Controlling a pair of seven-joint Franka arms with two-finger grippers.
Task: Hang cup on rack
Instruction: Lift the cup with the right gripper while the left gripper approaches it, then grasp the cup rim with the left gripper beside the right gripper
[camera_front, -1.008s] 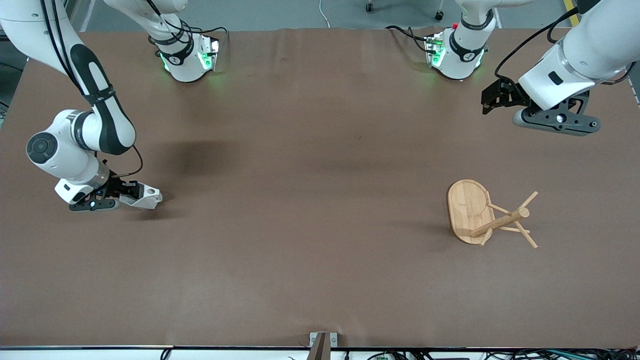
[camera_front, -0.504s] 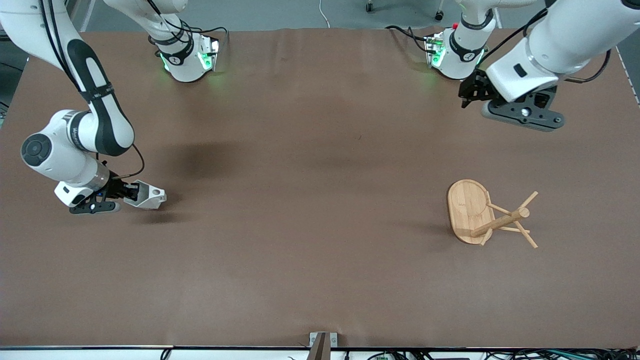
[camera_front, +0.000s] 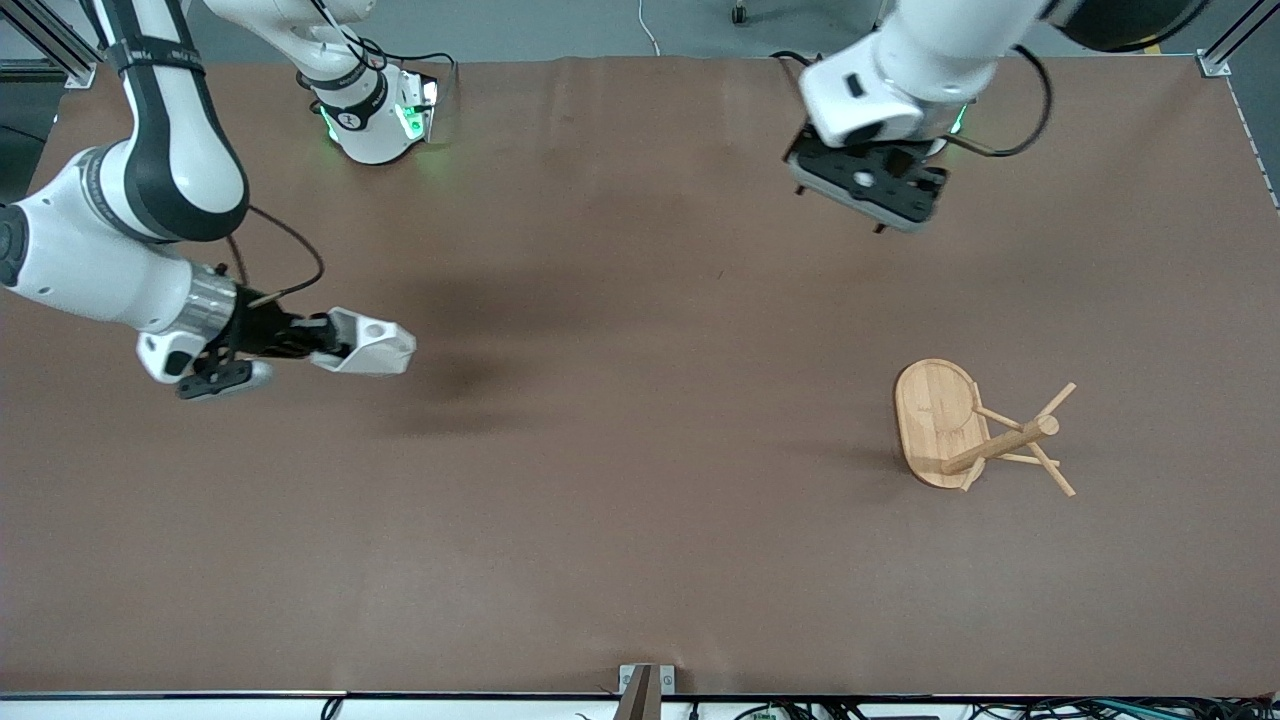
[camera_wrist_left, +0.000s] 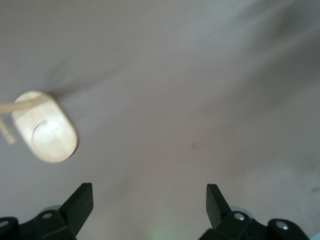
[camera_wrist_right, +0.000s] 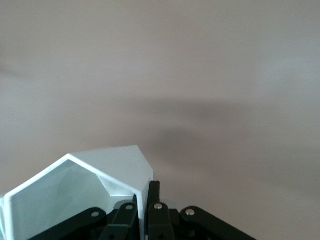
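Note:
Next, my left gripper reaches the white cup and grabs its faceted side (camera_front: 360, 358), so the white cup's round hole (camera_front: 374, 330) stays free to hang.
The white faceted cup (camera_front: 368, 345) is held in the air by my right gripper (camera_front: 318, 341), which is shut on its rim wall; it hangs above the table at the right arm's end. In the right wrist view the cup (camera_wrist_right: 85, 192) fills the corner, its wall pinched between the fingers (camera_wrist_right: 152, 200). The bamboo rack (camera_front: 975, 430) stands on its oval base (camera_front: 932, 415) toward the left arm's end; its post and pegs show. My left gripper (camera_front: 862, 185) is open and empty in the air over the table in front of the left arm's base. The left wrist view shows the rack's base (camera_wrist_left: 46, 126).
The brown table (camera_front: 640, 500) spreads wide between cup and rack. The two arm bases (camera_front: 370, 115) stand along the table's edge farthest from the front camera. A small metal bracket (camera_front: 645, 680) sits at the table's near edge.
My right gripper has lifted the cup off the table and carried it toward the middle. My left arm has swung from the table's end toward the middle, over its own base.

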